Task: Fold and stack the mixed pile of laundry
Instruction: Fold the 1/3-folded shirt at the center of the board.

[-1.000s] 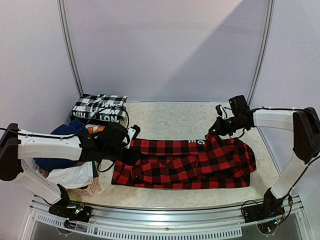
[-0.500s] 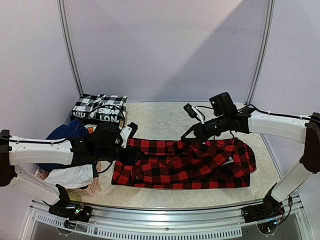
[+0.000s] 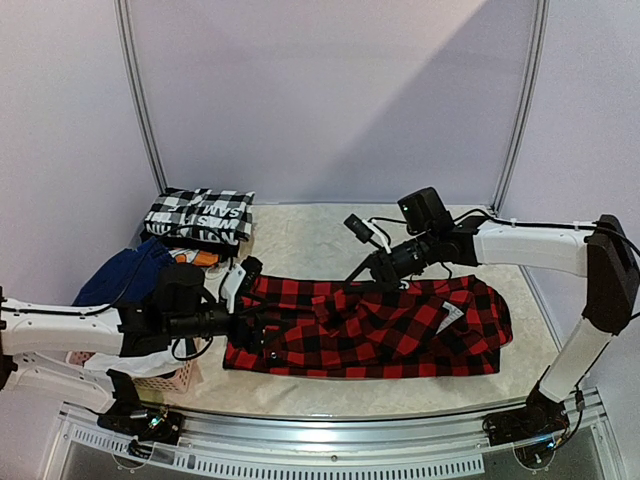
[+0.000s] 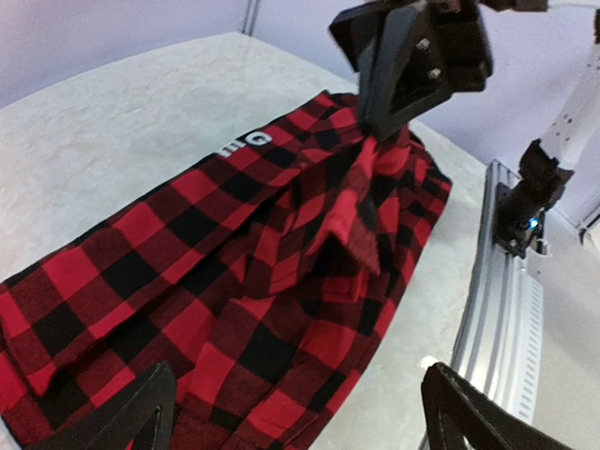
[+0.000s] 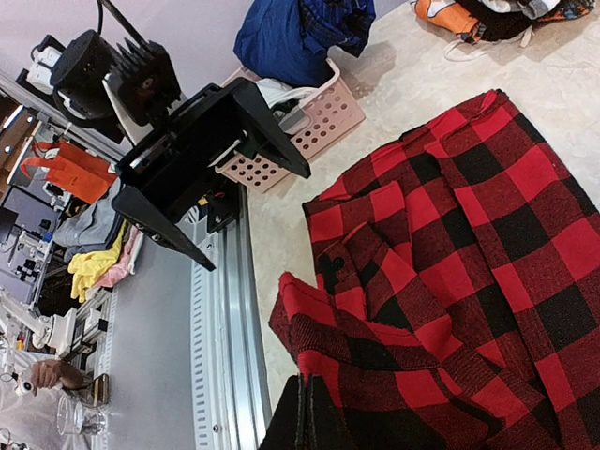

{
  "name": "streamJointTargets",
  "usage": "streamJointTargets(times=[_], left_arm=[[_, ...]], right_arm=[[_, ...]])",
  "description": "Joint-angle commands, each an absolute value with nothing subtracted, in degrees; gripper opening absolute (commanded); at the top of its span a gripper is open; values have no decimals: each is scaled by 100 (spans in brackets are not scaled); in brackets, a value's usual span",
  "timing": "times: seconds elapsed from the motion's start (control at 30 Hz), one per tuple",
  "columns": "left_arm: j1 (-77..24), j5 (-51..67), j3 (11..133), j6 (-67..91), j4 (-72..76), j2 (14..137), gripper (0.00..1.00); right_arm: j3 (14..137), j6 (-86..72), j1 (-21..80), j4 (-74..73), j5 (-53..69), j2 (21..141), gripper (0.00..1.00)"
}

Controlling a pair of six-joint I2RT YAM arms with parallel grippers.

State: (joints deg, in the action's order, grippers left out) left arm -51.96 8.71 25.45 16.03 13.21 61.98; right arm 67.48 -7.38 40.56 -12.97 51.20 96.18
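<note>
The left gripper grabs the plaid shirt's raised hem [image 3: 332, 300] [image 4: 349, 212] beside my right gripper's fingers next, to take the shirt over for folding.
The red-and-black plaid shirt [image 3: 400, 335] lies spread across the table's front middle. My right gripper [image 3: 363, 273] is shut on a fold of the shirt and holds it raised over the shirt's middle; the right wrist view shows the jaws [image 5: 305, 398] pinched on the shirt's [image 5: 450, 262] hem. My left gripper [image 3: 248, 302] is open at the shirt's left end, holding nothing. In the left wrist view its fingers [image 4: 127, 417] stand wide apart over the shirt [image 4: 234, 281], with the right gripper [image 4: 380, 127] ahead.
A folded black-and-white checked piece [image 3: 200, 215] lies at the back left. The pink basket [image 3: 170, 378] at the front left holds blue [image 3: 120, 275] and white [image 3: 145, 352] garments; an orange piece [image 3: 190, 258] lies beside it. The metal rail [image 3: 330, 440] runs along the front edge.
My right gripper has carried the shirt's raised fold leftward, from right of the middle to over the middle. My left arm has drawn back to the left along the shirt's left end.
</note>
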Motion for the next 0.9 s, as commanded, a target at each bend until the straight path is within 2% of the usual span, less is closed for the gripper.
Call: streamJointTargets(times=[0.0,0.27,0.4,0.67,0.77,0.8,0.87], left_arm=[[-5265,1824,2506,1376,2397,6323,93],[-5265,2587,2941,1270,3084,7233,93],[-5265,2714,3171,1353,3208,7667,85],[-5281,3091,3494,1608,3501,8384,50],[-5297,3088,3484,1680,3614,8499,47],[-5299,3079,3492,1703,3635,8532,43],[-5300,3097,3517,1741,3647,8589,26]], right_arm=[[6974,-410,4220,-1503,5395,9712,2],[7034,-181,4363,-1682,5415,9652,2],[6982,-132,4376,-1699,5423,9587,2],[6885,-110,4388,-1651,5407,9470,2],[6831,-85,4393,-1616,5403,9413,2],[6801,-80,4389,-1599,5414,9392,2],[6743,-70,4390,-1549,5414,9338,2]])
